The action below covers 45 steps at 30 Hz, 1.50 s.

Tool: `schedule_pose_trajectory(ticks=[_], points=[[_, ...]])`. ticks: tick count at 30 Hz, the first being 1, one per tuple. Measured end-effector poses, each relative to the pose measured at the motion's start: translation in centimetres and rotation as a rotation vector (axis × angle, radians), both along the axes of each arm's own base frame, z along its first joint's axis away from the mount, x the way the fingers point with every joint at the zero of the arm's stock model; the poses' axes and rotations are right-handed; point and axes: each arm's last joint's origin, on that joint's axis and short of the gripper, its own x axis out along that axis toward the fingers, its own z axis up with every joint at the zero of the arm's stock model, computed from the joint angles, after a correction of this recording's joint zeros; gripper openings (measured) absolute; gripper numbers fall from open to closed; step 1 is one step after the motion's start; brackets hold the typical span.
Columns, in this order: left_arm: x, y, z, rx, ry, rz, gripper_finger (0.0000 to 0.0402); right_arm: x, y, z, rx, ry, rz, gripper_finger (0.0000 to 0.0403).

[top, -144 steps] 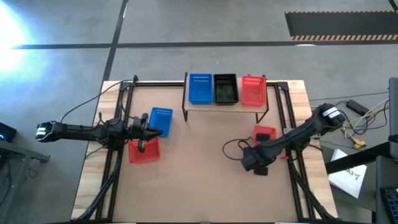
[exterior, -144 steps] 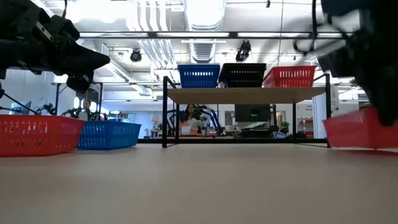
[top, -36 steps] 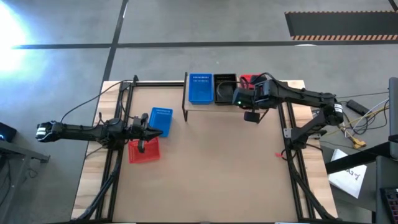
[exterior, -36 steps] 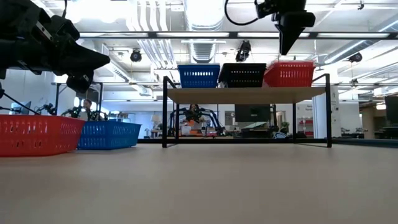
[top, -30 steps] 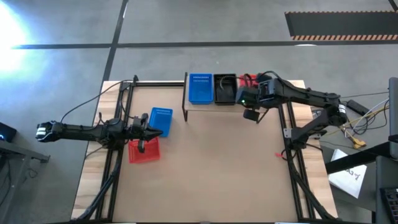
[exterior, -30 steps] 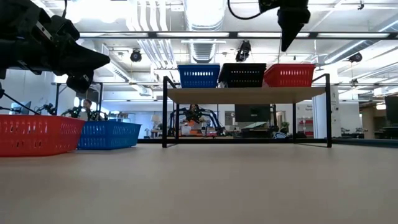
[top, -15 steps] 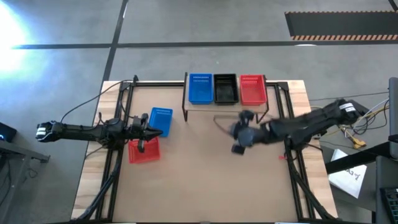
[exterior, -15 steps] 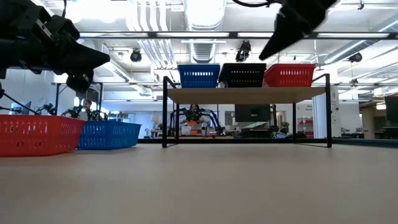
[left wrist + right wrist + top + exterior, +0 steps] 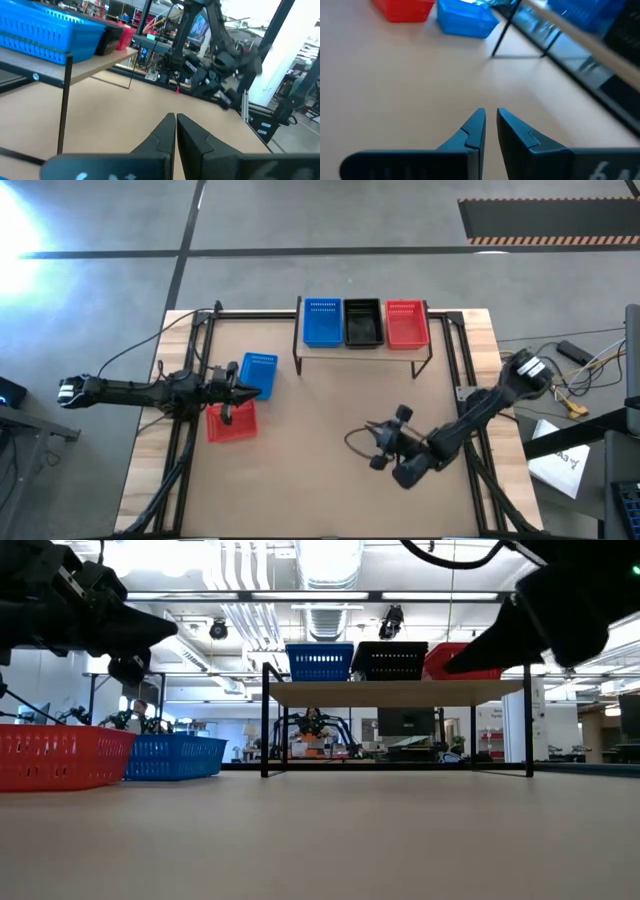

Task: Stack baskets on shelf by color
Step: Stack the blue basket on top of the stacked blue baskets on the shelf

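Note:
The left gripper grabs the loose blue basket by its rim (image 9: 259, 357) next and stacks it on the shelf's blue basket (image 9: 323, 322).
The shelf (image 9: 365, 347) stands at the table's far middle and carries a blue basket (image 9: 322, 322), a black basket (image 9: 363, 322) and a red basket (image 9: 406, 326) side by side. On the table's left rest another blue basket (image 9: 258, 374) and another red basket (image 9: 232, 423). My left gripper (image 9: 243, 389) hangs shut above and between those two, touching neither. My right gripper (image 9: 378, 445) hovers over bare tabletop toward the near right, shut and empty, pointing at the left-hand baskets (image 9: 465, 17). In the low view it (image 9: 455, 667) hides part of the shelf's red basket (image 9: 470, 660).
Black frame rails (image 9: 195, 380) run along the table's left and right sides (image 9: 470, 380). The shelf's thin black legs (image 9: 298, 355) stand at its corners. Bare tabletop (image 9: 320, 460) stretches between the arms. Cables and papers lie off the table to the right.
My right gripper has swung away from above the shelf's red basket, toward the table's near edge and down, and now hovers over the near right of the tabletop. The red basket stays on the shelf.

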Motion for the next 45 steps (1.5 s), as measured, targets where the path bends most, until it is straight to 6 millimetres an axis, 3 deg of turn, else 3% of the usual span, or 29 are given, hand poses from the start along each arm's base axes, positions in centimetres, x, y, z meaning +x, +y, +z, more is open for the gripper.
schedule_pose_trajectory(ticks=[10, 14, 17, 23, 29, 32, 40, 45], points=[[0.1, 0.3, 0.4, 0.026, -0.039, 0.117, 0.0000, 0.8, 1.1, -1.9, -0.172, -0.012, -0.063, 0.0038], [0.4, 0.4, 1.5, 0.095, -0.140, 0.136, 0.0000, 0.8, 1.1, -2.0, -0.183, -0.002, -0.060, 0.0038], [1.2, 0.5, 2.7, 0.134, -0.097, 0.149, 0.0000, 0.9, 1.1, -2.0, -0.185, 0.000, -0.062, 0.0038], [4.5, 0.6, 5.9, 0.259, 0.328, 0.099, 0.0000, 0.9, 1.1, -2.1, -0.180, -0.003, -0.064, 0.0038], [7.6, 0.6, 7.6, 0.308, 0.793, 0.013, 0.0009, 0.9, 1.1, -2.1, -0.170, -0.009, -0.067, 0.0038], [8.4, 0.5, 6.8, 0.298, 1.008, -0.038, 0.0041, 0.9, 1.1, -2.1, -0.165, -0.012, -0.069, 0.0038], [9.7, 0.5, 3.3, 0.260, 1.259, -0.078, 0.0166, 0.9, 1.1, -2.1, -0.164, -0.014, -0.070, 0.0038], [10.5, 0.9, 1.6, 0.365, 1.359, 0.043, 0.0179, 0.9, 1.1, -2.1, -0.164, -0.014, -0.070, 0.0038]])
